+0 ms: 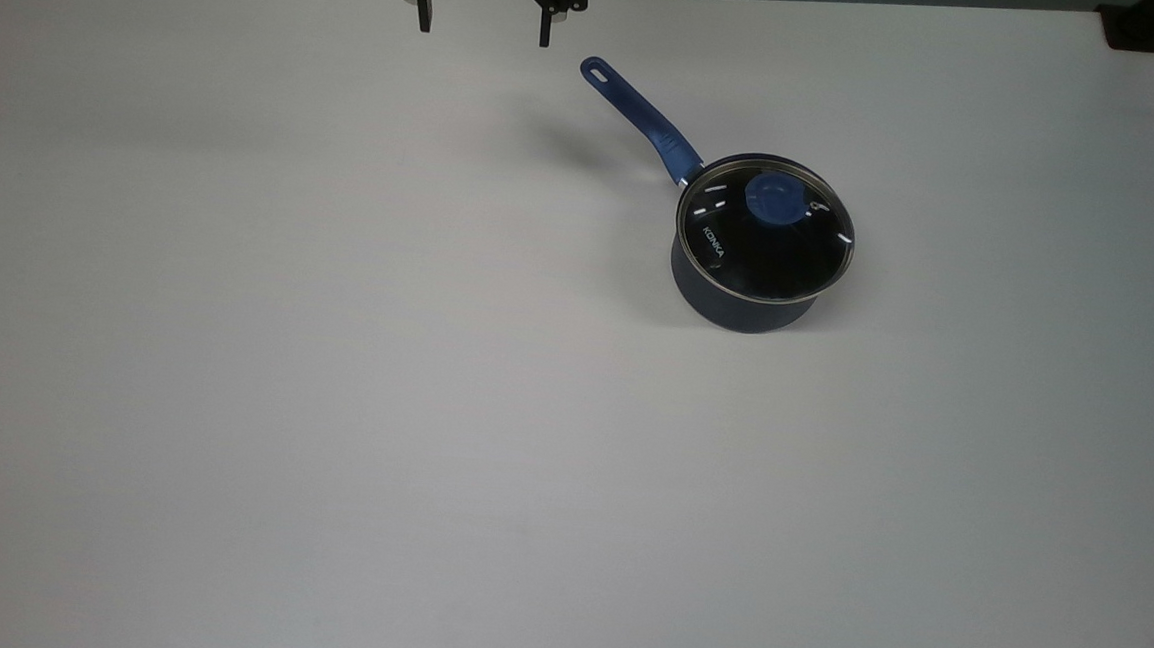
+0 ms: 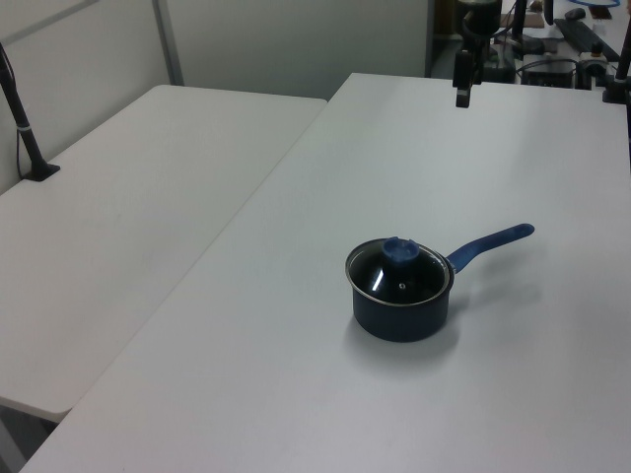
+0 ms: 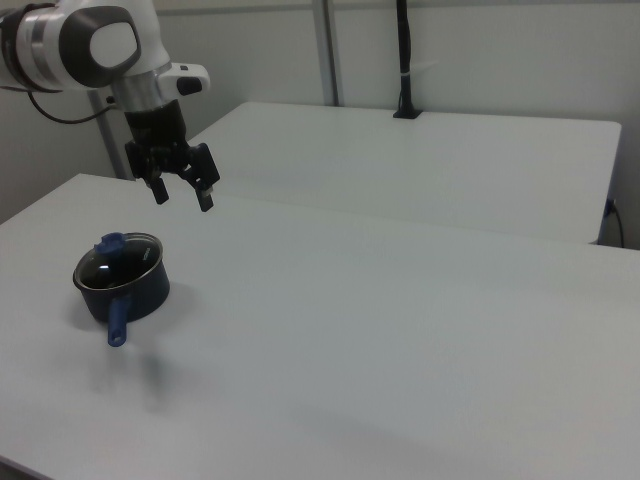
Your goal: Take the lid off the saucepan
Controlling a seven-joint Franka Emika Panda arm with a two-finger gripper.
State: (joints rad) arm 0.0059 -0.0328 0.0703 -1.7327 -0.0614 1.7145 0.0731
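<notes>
The gripper grabs the lid's narrow blue knob (image 2: 400, 250) next, to take the lid off. The glass lid (image 2: 376, 279) lies across the whole pot, too wide for the gripper.
The saucepan (image 1: 738, 309) is a small dark navy pot standing on the white table (image 1: 332, 399), with its long bright-blue handle (image 1: 640, 117) pointing toward the top view's upper left. The lid (image 1: 722, 253), clear glass with a metal rim and a blue knob (image 1: 772, 198), rests on it. The saucepan (image 2: 399, 315) and lid (image 2: 399, 276) sit mid-table in the left view; the pot (image 3: 125, 295) and lid (image 3: 115, 262) sit at the right view's left. My gripper (image 1: 484, 30) hangs open and empty above the table, well away from the pot; it also shows as gripper (image 3: 183, 196) and gripper (image 2: 461, 97).
A second white table (image 2: 128, 217) adjoins on the left view's left, with a black post (image 2: 25, 128) clamped on it. A black clamp (image 1: 1136, 33) sits at the top view's upper right corner. Equipment stands beyond the far edge in the left view.
</notes>
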